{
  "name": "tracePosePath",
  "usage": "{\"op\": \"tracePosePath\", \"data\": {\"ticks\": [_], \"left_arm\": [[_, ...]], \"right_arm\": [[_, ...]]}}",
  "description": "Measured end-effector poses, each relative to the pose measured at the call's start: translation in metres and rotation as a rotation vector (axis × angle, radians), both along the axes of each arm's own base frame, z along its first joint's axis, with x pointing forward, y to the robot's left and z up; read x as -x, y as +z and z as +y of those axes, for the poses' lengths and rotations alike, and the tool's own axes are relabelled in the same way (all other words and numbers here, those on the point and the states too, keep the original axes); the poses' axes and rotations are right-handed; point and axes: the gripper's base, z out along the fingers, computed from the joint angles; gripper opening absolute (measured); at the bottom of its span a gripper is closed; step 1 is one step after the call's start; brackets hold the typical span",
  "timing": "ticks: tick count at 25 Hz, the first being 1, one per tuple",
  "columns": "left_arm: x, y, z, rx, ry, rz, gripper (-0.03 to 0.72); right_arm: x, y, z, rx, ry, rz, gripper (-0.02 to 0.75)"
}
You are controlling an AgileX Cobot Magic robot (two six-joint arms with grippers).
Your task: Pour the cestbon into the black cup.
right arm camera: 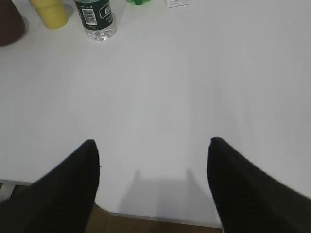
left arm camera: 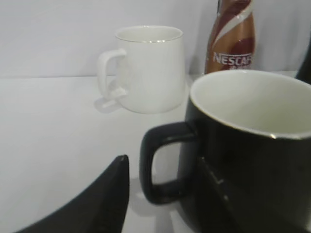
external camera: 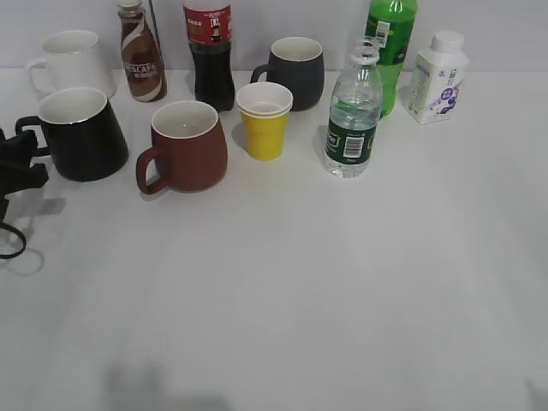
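The left gripper grips the black cup by its narrow loop handle next, since the black cup's round body (external camera: 86, 141) is too wide for my fingers.
The cestbon (external camera: 353, 111), a clear ribbed bottle with a dark green label, stands upright at mid-right; its base shows in the right wrist view (right arm camera: 95, 17). The black cup (external camera: 86, 137) stands at the far left, handle pointing left. My left gripper (external camera: 21, 163) is open at that handle. In the left wrist view the black cup (left arm camera: 252, 160) fills the right side and my left gripper's (left arm camera: 163, 165) fingers straddle the handle, one outside it with a gap, one against the cup wall. My right gripper (right arm camera: 153, 143) is open and empty over the table's front edge, far from the bottle.
A white mug (external camera: 73, 60), a Nescafe bottle (external camera: 141, 56), a cola bottle (external camera: 208, 51), a dark grey mug (external camera: 295, 68), a green soda bottle (external camera: 390, 43) and a white milk bottle (external camera: 437, 77) stand at the back. A brownish-red mug (external camera: 188, 145) and yellow cups (external camera: 265, 120) stand between cup and bottle.
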Motion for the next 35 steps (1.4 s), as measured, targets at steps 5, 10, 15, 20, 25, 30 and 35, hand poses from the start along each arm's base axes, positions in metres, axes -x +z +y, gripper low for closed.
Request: {"op": "tracePosePath", "data": {"ticks": [5,10,15,20,25,30,35], "left_arm": [[-0.013,-0.005,0.001,0.003,0.014,0.0,0.333],[-0.02,-0.013,0.001,0.003,0.017,0.016,0.314],[-0.04,-0.016,0.001,0.002,0.017,0.004,0.288],[-0.071,-0.019,-0.001,-0.022,-0.022,0.033,0.09],[-0.072,-0.007,-0.004,-0.042,-0.051,0.042,0.078],[-0.058,0.021,-0.004,-0.067,-0.062,0.021,0.068],[-0.036,0.056,-0.004,-0.07,-0.061,-0.062,0.066]], "right_arm": [[0.0,0.0,0.0,0.0,0.0,0.0,0.519],[0.0,0.0,0.0,0.0,0.0,-0.001,0.519],[0.0,0.0,0.0,0.0,0.0,-0.001,0.519],[0.0,0.0,0.0,0.0,0.0,-0.001,0.519],[-0.005,0.005,0.004,-0.033,0.029,-0.012,0.512],[-0.052,0.034,0.017,0.003,0.156,-0.2,0.477],[-0.128,0.045,0.023,-0.058,0.137,-0.259,0.473]]}}
